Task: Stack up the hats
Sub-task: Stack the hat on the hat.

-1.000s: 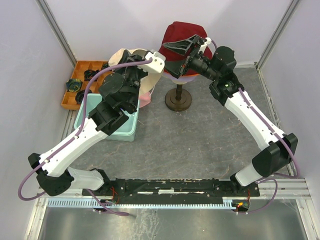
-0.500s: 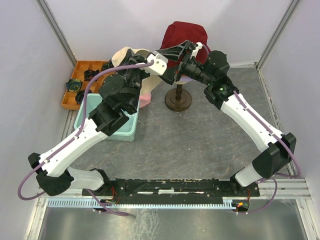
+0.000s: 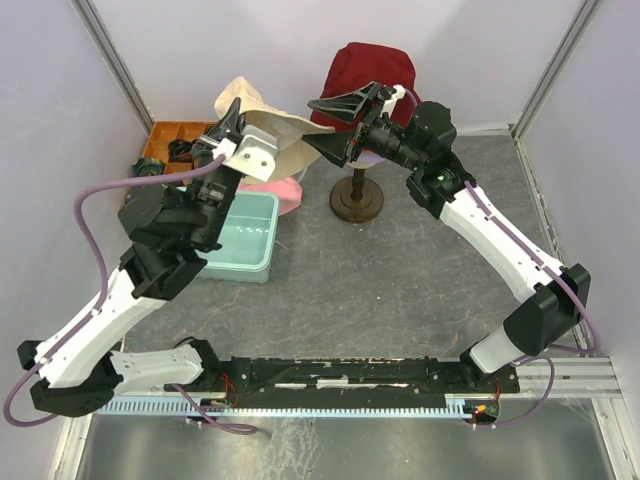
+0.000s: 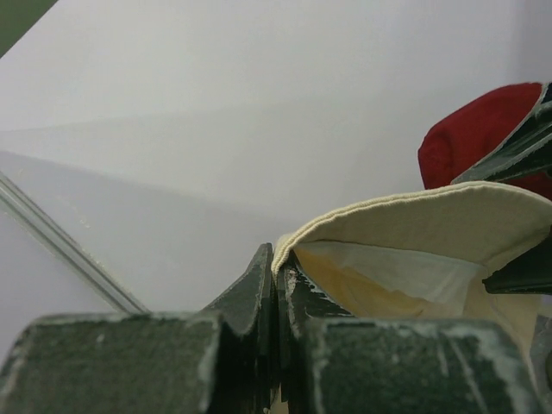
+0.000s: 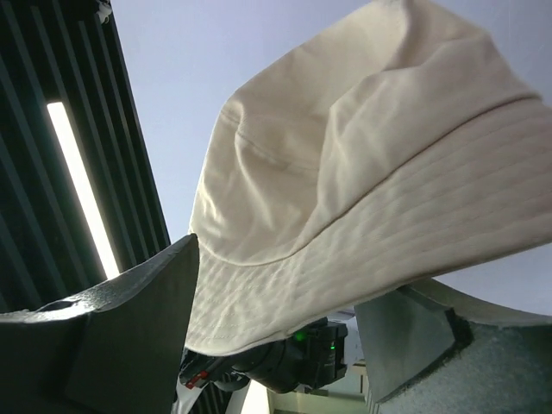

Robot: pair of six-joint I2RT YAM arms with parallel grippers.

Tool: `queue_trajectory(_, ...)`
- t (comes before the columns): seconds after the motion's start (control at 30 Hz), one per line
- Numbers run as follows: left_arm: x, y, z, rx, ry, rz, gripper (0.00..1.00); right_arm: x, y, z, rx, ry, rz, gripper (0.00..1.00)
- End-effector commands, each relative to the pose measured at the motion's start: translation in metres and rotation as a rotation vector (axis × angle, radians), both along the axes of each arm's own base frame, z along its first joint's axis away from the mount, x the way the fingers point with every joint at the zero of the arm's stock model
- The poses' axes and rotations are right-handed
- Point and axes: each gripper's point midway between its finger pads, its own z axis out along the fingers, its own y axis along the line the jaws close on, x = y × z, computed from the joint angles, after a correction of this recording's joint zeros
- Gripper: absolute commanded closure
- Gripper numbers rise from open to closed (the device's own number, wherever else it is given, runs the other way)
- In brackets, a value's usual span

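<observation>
My right gripper should close on the cream hat's rim now. The hat's rim is between this gripper's spread fingers and its edge is free there, so they would pinch the hat's rim.
My left gripper (image 3: 232, 118) is shut on the brim of a cream-beige hat (image 3: 283, 140) and holds it in the air above the teal bin. In the left wrist view the brim's edge is pinched between the closed jaws (image 4: 278, 263), and the hat (image 4: 431, 226) spreads out to the right. My right gripper (image 3: 333, 126) stands open at the hat's far side. Its wrist view shows the cream hat (image 5: 362, 172) with its brim lying between the spread fingers (image 5: 129, 332). A dark red hat (image 3: 366, 70) sits on the mannequin head behind. A pink hat (image 3: 290, 192) lies below the cream one.
A teal bin (image 3: 245, 262) stands under my left arm. An orange tray (image 3: 158, 133) with dark items is at the back left. The mannequin's dark round base (image 3: 357, 201) stands at the middle back. Grey walls close in on three sides.
My left arm has pulled back to the left and lifted the cream hat higher. My right gripper has shifted slightly left at the cream hat's brim.
</observation>
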Motion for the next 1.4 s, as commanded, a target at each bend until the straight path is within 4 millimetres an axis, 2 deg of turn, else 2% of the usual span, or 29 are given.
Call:
queue_trajectory(0.0, -0.012, -0.015, 0.007, -0.061, -0.017, -0.137, 0.97, 0.002, -0.002, 0.016, 0.019, -0.03, -0.023, 0.27)
queue_trajectory(0.07, -0.012, -0.018, 0.005, -0.056, -0.013, -0.149, 0.97, 0.001, -0.002, 0.019, 0.021, -0.037, -0.021, 0.35)
queue_trajectory(0.1, -0.012, -0.02, 0.004, -0.055, -0.01, -0.153, 0.97, 0.0, -0.001, 0.021, 0.022, -0.043, -0.02, 0.44)
queue_trajectory(0.23, -0.009, -0.022, -0.002, -0.054, 0.0, -0.152, 0.97, -0.005, -0.004, 0.034, 0.026, -0.083, -0.018, 0.97)
queue_trajectory(0.27, -0.009, -0.02, -0.002, -0.065, -0.001, -0.143, 0.97, -0.007, -0.004, 0.038, 0.025, -0.096, -0.017, 1.0)
queue_trajectory(0.47, -0.015, 0.007, 0.003, -0.196, -0.044, -0.083, 0.94, -0.021, -0.007, 0.072, 0.019, -0.227, -0.003, 1.0)
queue_trajectory(0.67, -0.023, 0.034, 0.007, -0.318, -0.049, -0.045, 0.68, -0.03, -0.009, 0.113, 0.076, -0.353, 0.011, 1.0)
queue_trajectory(0.87, -0.028, 0.059, -0.003, -0.456, 0.0, -0.005, 0.47, -0.039, -0.01, 0.154, 0.147, -0.471, 0.038, 1.0)
queue_trajectory(1.0, -0.028, 0.058, -0.02, -0.523, 0.032, -0.031, 0.34, -0.039, -0.01, 0.175, 0.199, -0.543, 0.047, 1.0)
queue_trajectory(1.1, -0.024, 0.048, -0.032, -0.557, 0.073, -0.064, 0.32, -0.03, -0.009, 0.184, 0.24, -0.579, 0.047, 1.0)
queue_trajectory(1.17, -0.022, 0.041, -0.04, -0.574, 0.092, -0.085, 0.28, -0.029, -0.016, 0.199, 0.298, -0.635, 0.037, 1.0)
queue_trajectory(1.37, -0.011, 0.03, -0.069, -0.652, 0.144, -0.099, 0.25, 0.009, -0.043, 0.205, 0.395, -0.682, -0.06, 1.0)
